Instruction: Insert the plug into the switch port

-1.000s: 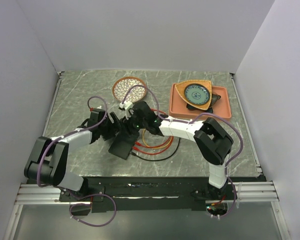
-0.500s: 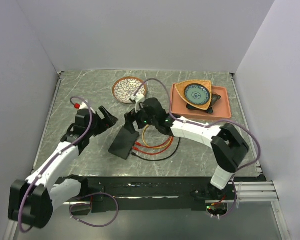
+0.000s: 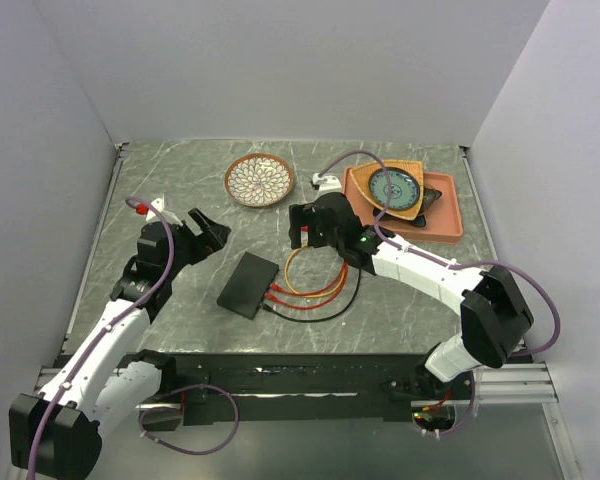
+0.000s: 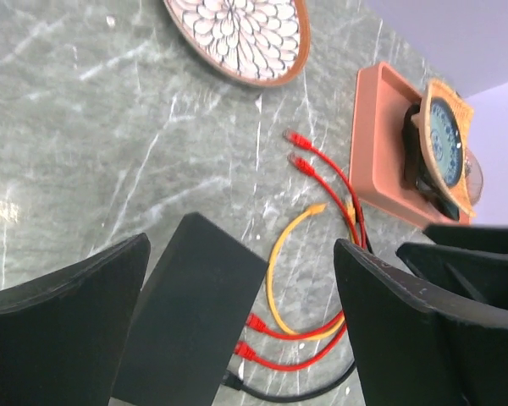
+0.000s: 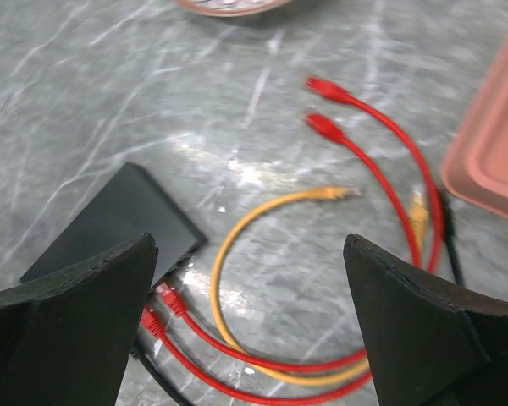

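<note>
My right gripper grabs the yellow cable just behind its free plug next, so the plug stays free to go into the switch port.
The switch (image 3: pixel 248 285) is a flat black box lying on the marble table; it also shows in the left wrist view (image 4: pixel 190 321) and the right wrist view (image 5: pixel 118 224). Two red plugs (image 4: pixel 252 323) and a black cable (image 4: pixel 237 383) sit in its edge. A yellow cable's free plug (image 5: pixel 339 193) lies on the table, and two free red plugs (image 5: pixel 323 106) lie farther back. My left gripper (image 3: pixel 212 226) is open and empty, left of and behind the switch. My right gripper (image 3: pixel 310 238) is open and empty above the cable loops.
A patterned round plate (image 3: pixel 259 179) lies at the back centre. An orange tray (image 3: pixel 442 225) with a triangular dish and a blue bowl stands at the back right. The cables loop (image 3: pixel 315 290) between the switch and the tray.
Both grippers have drawn back from the switch, the left to the left, the right toward the back right. The switch lies flat, as before.
</note>
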Controlling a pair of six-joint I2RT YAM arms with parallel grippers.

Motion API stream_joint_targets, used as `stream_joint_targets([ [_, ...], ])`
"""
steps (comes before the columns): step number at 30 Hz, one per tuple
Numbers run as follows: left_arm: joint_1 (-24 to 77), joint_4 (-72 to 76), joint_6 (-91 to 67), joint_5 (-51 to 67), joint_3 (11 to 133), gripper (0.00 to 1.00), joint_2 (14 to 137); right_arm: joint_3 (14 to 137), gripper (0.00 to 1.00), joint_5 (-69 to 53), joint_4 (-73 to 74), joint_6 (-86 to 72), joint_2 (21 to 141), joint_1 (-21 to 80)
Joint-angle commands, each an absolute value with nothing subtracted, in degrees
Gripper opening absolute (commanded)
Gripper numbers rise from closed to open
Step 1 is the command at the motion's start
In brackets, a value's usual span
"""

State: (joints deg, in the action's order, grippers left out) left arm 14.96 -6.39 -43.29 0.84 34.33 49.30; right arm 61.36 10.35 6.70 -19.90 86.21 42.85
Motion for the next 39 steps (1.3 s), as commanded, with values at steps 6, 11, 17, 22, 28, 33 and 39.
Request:
stream_joint_targets([
  [6,14.9,-3.8,-42.8,-3.0,53.7,0.96,56.1,63.5,0.99,20.2,13.6,-28.4,81.7,42.8],
  [11,14.9,-6.3,-46.7,-2.6,62.8,0.96,63.6,66.4,0.99,18.4,16.9,-31.5,84.7,42.8],
  [17,14.9,-5.1,-52.4,0.2,59.0,0.96,67.5,68.4,0.90,13.8,17.5,-35.9,91.5,42.8],
  [22,14.9,-3.5,-52.0,-1.7,54.1,0.96,66.5,72.7,0.87,10.4,19.2,-38.1,100.2,42.8],
  [28,14.9,-3.8,-50.6,-1.9,53.7,0.96,66.1,79.3,0.81,8.1,22.1,-39.4,109.3,42.8],
  [33,14.9,-4.7,-50.1,-2.8,54.2,0.96,66.3,84.8,0.76,10.4,27.8,-40.0,115.2,42.6],
  [39,14.9,-5.6,-49.0,-2.5,55.7,0.96,67.1,90.3,0.67,14.3,33.0,-39.2,120.4,42.6],
])
